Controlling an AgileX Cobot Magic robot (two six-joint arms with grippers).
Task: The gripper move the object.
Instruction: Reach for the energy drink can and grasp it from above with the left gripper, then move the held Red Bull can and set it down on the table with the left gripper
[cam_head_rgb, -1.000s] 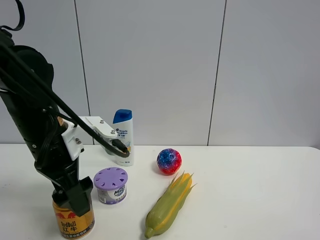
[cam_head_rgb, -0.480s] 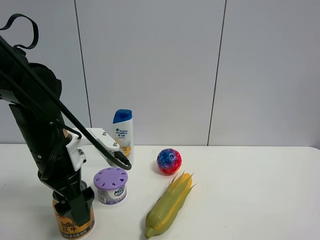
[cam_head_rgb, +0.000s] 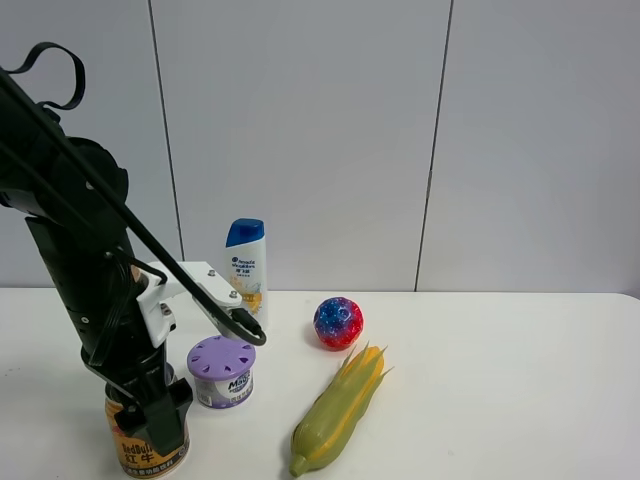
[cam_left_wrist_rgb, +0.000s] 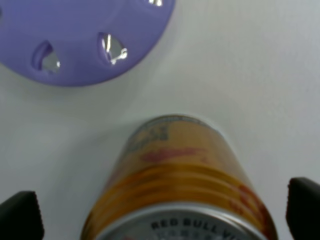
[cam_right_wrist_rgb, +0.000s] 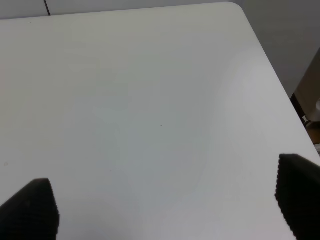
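My left gripper should next move the can across the table, grabbing the Red Bull can's upper body below the can's rim (cam_left_wrist_rgb: 177, 185).
The object, a short gold Red Bull can (cam_head_rgb: 150, 452), stands upright at the table's front left. My left gripper (cam_head_rgb: 148, 422) hangs straight over it, open, its black fingers low on either side of the can's top. In the left wrist view the can (cam_left_wrist_rgb: 180, 170) lies between the two fingertips (cam_left_wrist_rgb: 20, 215) with a gap on each side, so nothing is gripped. My right gripper (cam_right_wrist_rgb: 165, 205) is open above bare white table and holds nothing. It does not show in the exterior view.
A white tub with a purple lid (cam_head_rgb: 222, 370) stands just right of the can. A shampoo bottle (cam_head_rgb: 246, 272) is at the back, a red-blue ball (cam_head_rgb: 338, 322) and a corn cob (cam_head_rgb: 340, 408) lie mid-table. The table's corner edge (cam_right_wrist_rgb: 270, 75) shows in the right wrist view.
The left arm has sunk a little, bringing its open gripper lower around the can's top. The can and the other objects have not moved.
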